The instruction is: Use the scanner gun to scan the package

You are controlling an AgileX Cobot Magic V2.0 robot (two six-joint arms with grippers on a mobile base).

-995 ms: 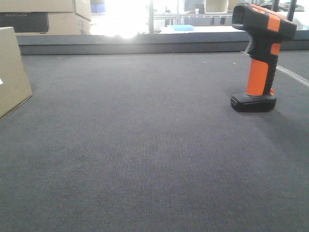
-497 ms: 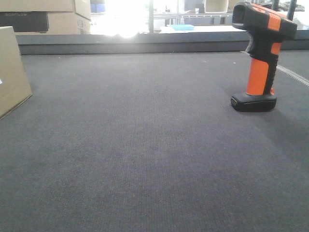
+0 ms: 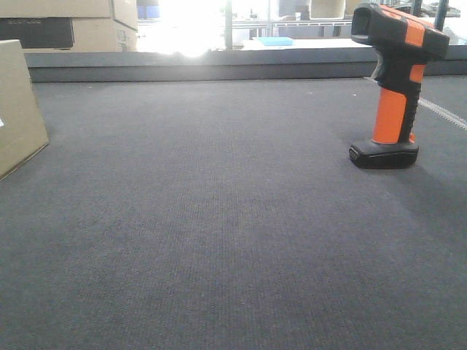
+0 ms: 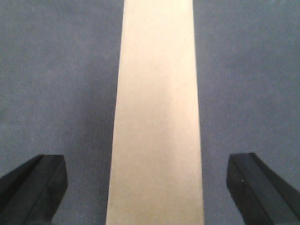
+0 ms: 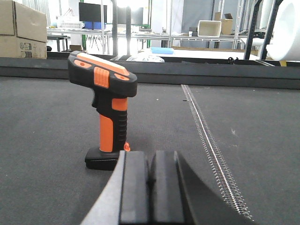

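Observation:
Next, the left gripper picks up the tan package by its top edge (image 3: 9, 45), which leaves its barcode label free for the scanner gun (image 3: 394, 87).
The scanner gun (image 3: 394, 87) stands upright on its flat black foot at the right of the dark mat; it also shows in the right wrist view (image 5: 105, 110), head pointing left. The tan package (image 3: 18, 109) stands at the left edge, with a sliver of white label at its cut-off side. In the left wrist view the package (image 4: 157, 117) is a tan strip running up the middle. My left gripper (image 4: 152, 187) is open, its two black fingertips (image 4: 33, 185) wide on either side of the package, apart from it. My right gripper (image 5: 150, 187) is shut and empty, on the near side of the scanner.
Cardboard boxes, one with a dark printed band (image 3: 44, 33), stand beyond the mat's far edge at left. A raised dark rim (image 3: 219, 69) borders the far side. A zipper-like seam (image 5: 211, 145) runs across the mat to the right of the scanner.

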